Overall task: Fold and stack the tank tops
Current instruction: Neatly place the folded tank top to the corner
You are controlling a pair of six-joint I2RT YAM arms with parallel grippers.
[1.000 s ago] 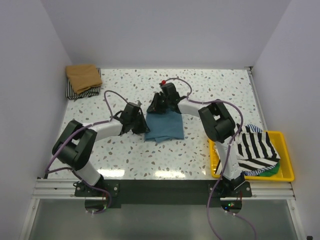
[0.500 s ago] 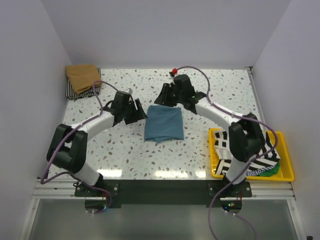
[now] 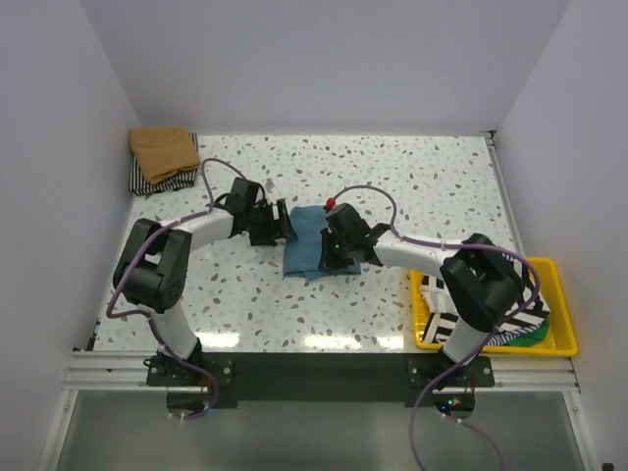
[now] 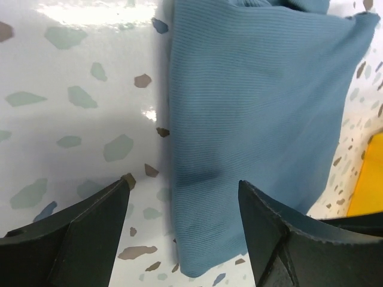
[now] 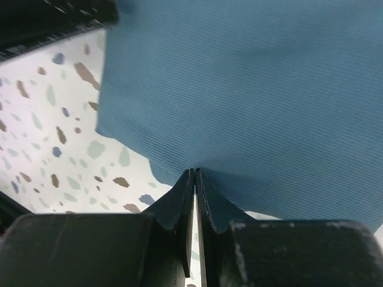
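Observation:
The tabletop and the folded edge (image 3: 287,254) (image 4: 184,182) are below both fingers, so my left gripper should go about 5 cm to the right and about 2 cm down first and then close on the teal-blue tank top.
A folded teal-blue tank top (image 3: 308,263) (image 4: 251,107) (image 5: 251,89) lies flat mid-table. My left gripper (image 3: 283,228) (image 4: 182,185) is open and low over its left edge, one finger over bare table, the other over cloth. Coming in from the right, my right gripper (image 3: 332,253) (image 5: 195,172) is shut, its tips pinching a puckered edge of the teal top. At the back left a tan-brown tank top (image 3: 164,149) sits folded on a striped one (image 3: 162,181). Another striped tank top (image 3: 520,306) and a green one (image 3: 536,335) lie in the tray.
The yellow tray (image 3: 561,343) stands at the right near edge, beside the right arm's base. White walls close the table on the left, back and right. Purple cables loop over both arms.
The right gripper has come from the teal top's back edge to its near edge, and the left has moved a little back along the top's left edge. The left jaws have spread wide. The right jaws opened briefly, then shut on the cloth edge.

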